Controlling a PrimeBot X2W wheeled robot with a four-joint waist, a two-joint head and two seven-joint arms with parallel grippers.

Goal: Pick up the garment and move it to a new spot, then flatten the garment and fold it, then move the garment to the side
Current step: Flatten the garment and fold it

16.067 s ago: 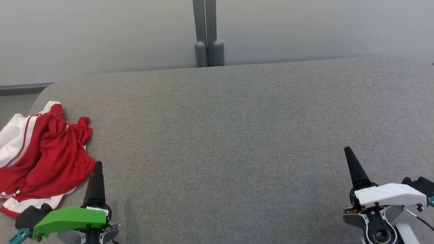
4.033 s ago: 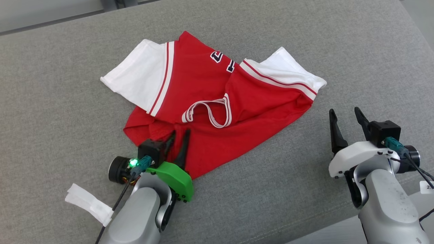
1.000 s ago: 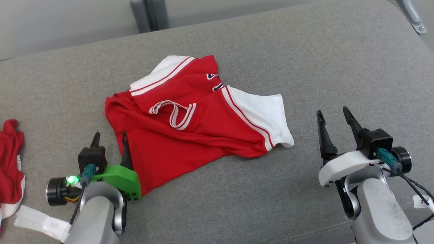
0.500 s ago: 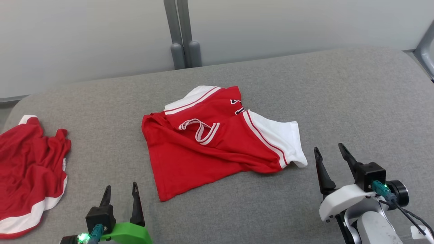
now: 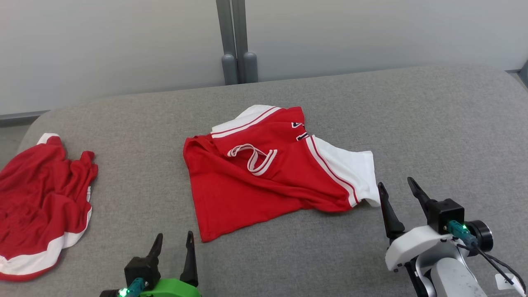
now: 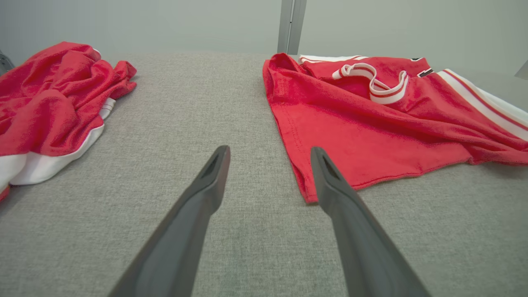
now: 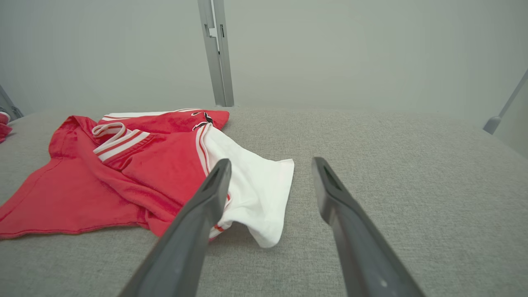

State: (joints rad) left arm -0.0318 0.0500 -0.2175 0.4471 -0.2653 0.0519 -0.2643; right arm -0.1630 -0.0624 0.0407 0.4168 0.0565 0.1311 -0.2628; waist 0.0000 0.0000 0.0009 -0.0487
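The left gripper grabs the jersey by its red hem corner (image 5: 206, 236) next, where the cloth lies free, since the jersey's body (image 5: 277, 170) lies folded over itself.
A red jersey with white sleeves and a striped collar (image 5: 264, 173) (image 6: 371, 119) (image 7: 136, 169) lies rumpled and partly folded over in the middle of the grey padded table (image 5: 433, 123). My left gripper (image 5: 174, 240) (image 6: 268, 156) is open and empty at the bottom edge of the head view, just short of the jersey's near hem corner. At the lower right my right gripper (image 5: 396, 187) (image 7: 270, 167) stands open and empty beside the white sleeve (image 5: 354, 169), not touching it.
A second red and white garment (image 5: 39, 206) (image 6: 49, 103) lies crumpled at the table's left edge. A grey post (image 5: 236, 41) stands behind the table against a pale wall. Bare grey surface stretches to the right of the jersey.
The head camera has tilted up and swung, shifting the whole scene. Since four seconds ago my left gripper drew back from the jersey's hem. The jersey lies still.
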